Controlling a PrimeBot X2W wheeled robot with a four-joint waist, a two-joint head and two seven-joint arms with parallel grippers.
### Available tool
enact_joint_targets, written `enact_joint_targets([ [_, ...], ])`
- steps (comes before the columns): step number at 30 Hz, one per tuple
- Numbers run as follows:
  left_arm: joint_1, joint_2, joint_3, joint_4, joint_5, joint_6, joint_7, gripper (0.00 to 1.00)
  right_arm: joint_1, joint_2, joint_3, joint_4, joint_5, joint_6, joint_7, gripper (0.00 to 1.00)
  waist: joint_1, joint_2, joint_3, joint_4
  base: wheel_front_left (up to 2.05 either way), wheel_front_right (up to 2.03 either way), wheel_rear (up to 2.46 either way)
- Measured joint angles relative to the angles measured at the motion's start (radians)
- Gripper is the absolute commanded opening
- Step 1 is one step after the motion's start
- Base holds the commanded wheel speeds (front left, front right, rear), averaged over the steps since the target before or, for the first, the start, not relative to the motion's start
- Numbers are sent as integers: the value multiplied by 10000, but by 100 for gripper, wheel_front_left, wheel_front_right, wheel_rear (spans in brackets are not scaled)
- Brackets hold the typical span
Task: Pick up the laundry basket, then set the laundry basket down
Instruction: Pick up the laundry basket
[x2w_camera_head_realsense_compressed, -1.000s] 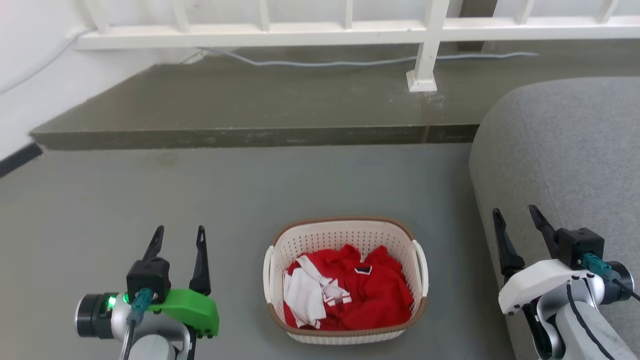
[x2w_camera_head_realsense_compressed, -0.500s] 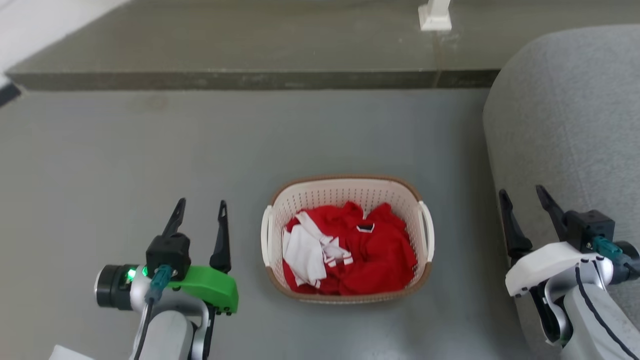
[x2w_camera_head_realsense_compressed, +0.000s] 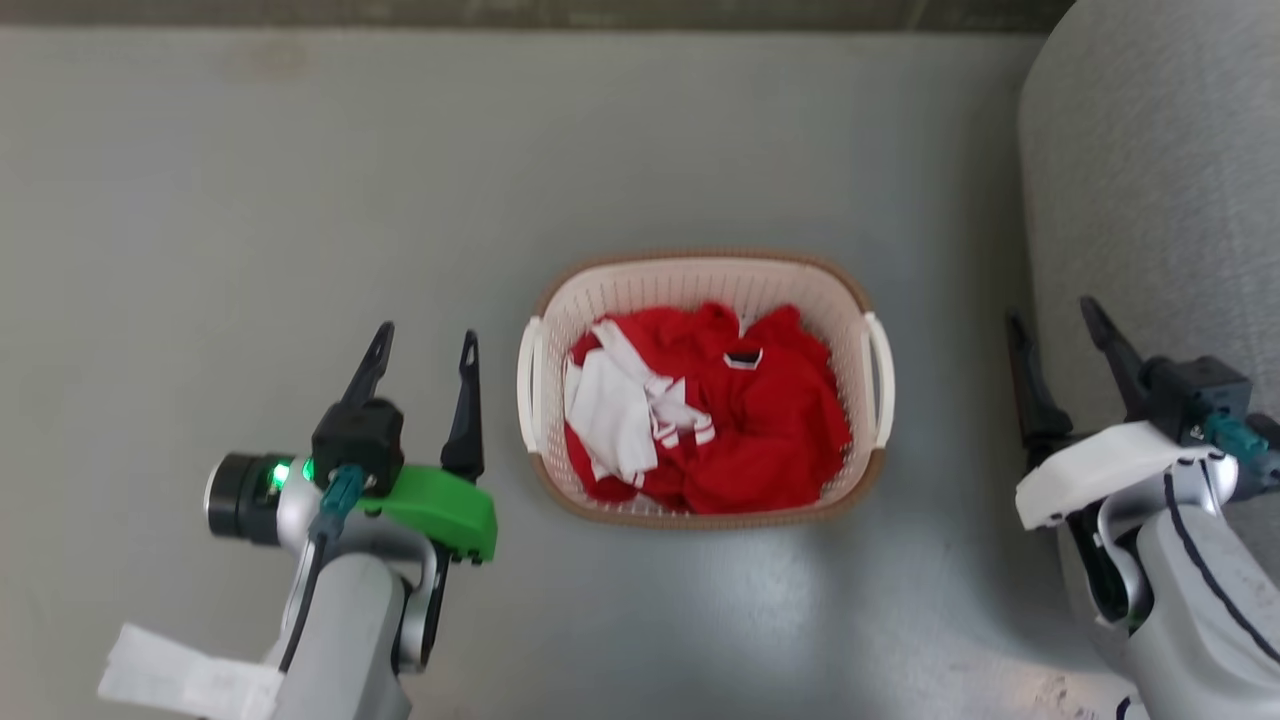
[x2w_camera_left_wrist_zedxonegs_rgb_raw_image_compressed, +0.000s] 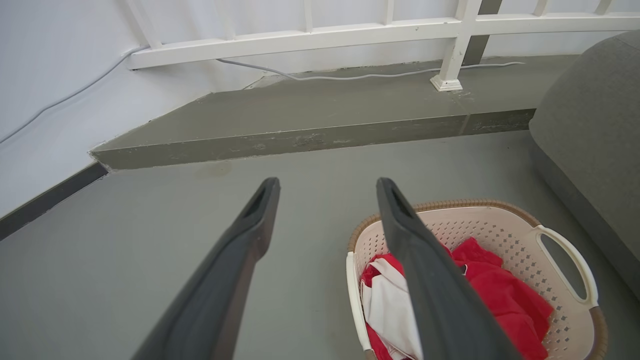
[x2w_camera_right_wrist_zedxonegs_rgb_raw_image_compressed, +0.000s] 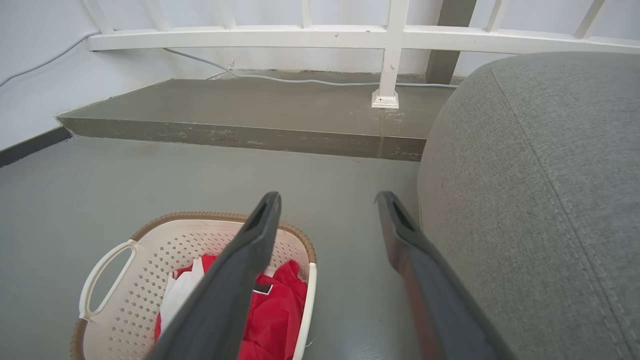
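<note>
I next need to grab the basket with my right gripper by its white loop handle (x2w_camera_head_realsense_compressed: 879, 378) (x2w_camera_right_wrist_zedxonegs_rgb_raw_image_compressed: 306, 309) beside the sofa, to lift the laundry basket.
The laundry basket (x2w_camera_head_realsense_compressed: 858, 300) stands on the grey floor in the middle of the head view, cream perforated plastic with a brown rim and white loop handles on both sides. Red and white clothes (x2w_camera_head_realsense_compressed: 700, 410) lie inside it. My left gripper (x2w_camera_head_realsense_compressed: 425, 345) is open, apart from the basket, just left of its left handle (x2w_camera_head_realsense_compressed: 527, 385). My right gripper (x2w_camera_head_realsense_compressed: 1058, 322) is open too, right of the right handle (x2w_camera_head_realsense_compressed: 881, 380), close to the sofa. The basket (x2w_camera_left_wrist_zedxonegs_rgb_raw_image_compressed: 495, 225) lies right of the fingers in the left wrist view, and the basket (x2w_camera_right_wrist_zedxonegs_rgb_raw_image_compressed: 150, 240) lies left of them in the right wrist view.
A grey sofa (x2w_camera_head_realsense_compressed: 1160, 180) rises along the right, close to my right arm. Beyond the basket a raised concrete step (x2w_camera_left_wrist_zedxonegs_rgb_raw_image_compressed: 310, 125) carries a white railing (x2w_camera_left_wrist_zedxonegs_rgb_raw_image_compressed: 350, 35) and a cable. A white wall (x2w_camera_left_wrist_zedxonegs_rgb_raw_image_compressed: 55, 100) closes the left.
The head camera has tilted down, so the step and railing left the picture and the basket sits higher. Both grippers stay open and have come a little closer to the basket's sides.
</note>
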Motion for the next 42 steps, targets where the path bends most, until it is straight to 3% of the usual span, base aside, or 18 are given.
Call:
enact_joint_targets([
  [12,-1372,-59,-842,685,-84,-73,349,100,-643,-244,-79,290,-19,184,-4,100,0,0,1496,218,0,0,0],
  [27,-3697,-115,-1797,1921,-1329,-257,1070,100,-2240,-288,-27,1204,-56,360,31,100,0,0,3553,531,0,0,0],
  [42,-5440,-192,-2305,3676,-2132,-642,1363,100,-3965,105,326,2489,-58,449,508,100,0,0,5374,510,0,0,0],
])
